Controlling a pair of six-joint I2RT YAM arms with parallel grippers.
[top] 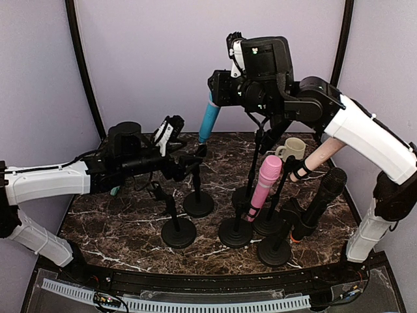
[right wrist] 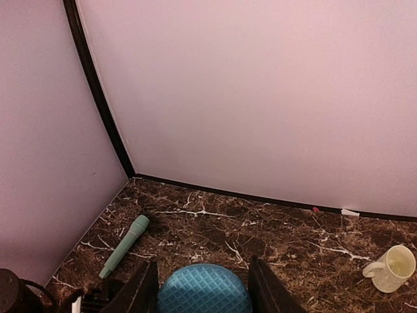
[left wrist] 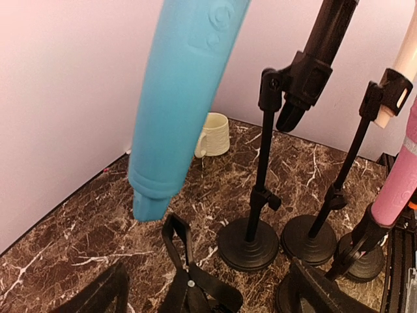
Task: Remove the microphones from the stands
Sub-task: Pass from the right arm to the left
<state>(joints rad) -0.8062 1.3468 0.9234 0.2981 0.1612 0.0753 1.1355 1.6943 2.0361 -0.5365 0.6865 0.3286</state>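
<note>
I will grab the blue microphone by its handle [top: 208,124] [left wrist: 181,98] with my left gripper next. This leaves the microphone's head free to come out of my right gripper.
My right gripper [top: 217,93] is shut on the head of the blue microphone [top: 209,121] and holds it in the air, handle hanging down and clear of any stand. In the right wrist view its mesh head [right wrist: 203,291] sits between my fingers [right wrist: 139,291]. In the left wrist view the blue handle [left wrist: 182,98] hangs just above the empty black clip [left wrist: 176,242] of a stand [top: 198,202]. My left gripper [top: 189,158] is open, with its fingers wide on either side of that clip, not touching it.
A pink microphone [top: 266,182], a beige one [top: 319,156] and a black one [top: 322,195] sit in stands at the right. Another empty stand [top: 178,231] is at front. A green microphone [right wrist: 124,246] lies at the far left. A cream mug [top: 292,149] stands at the back.
</note>
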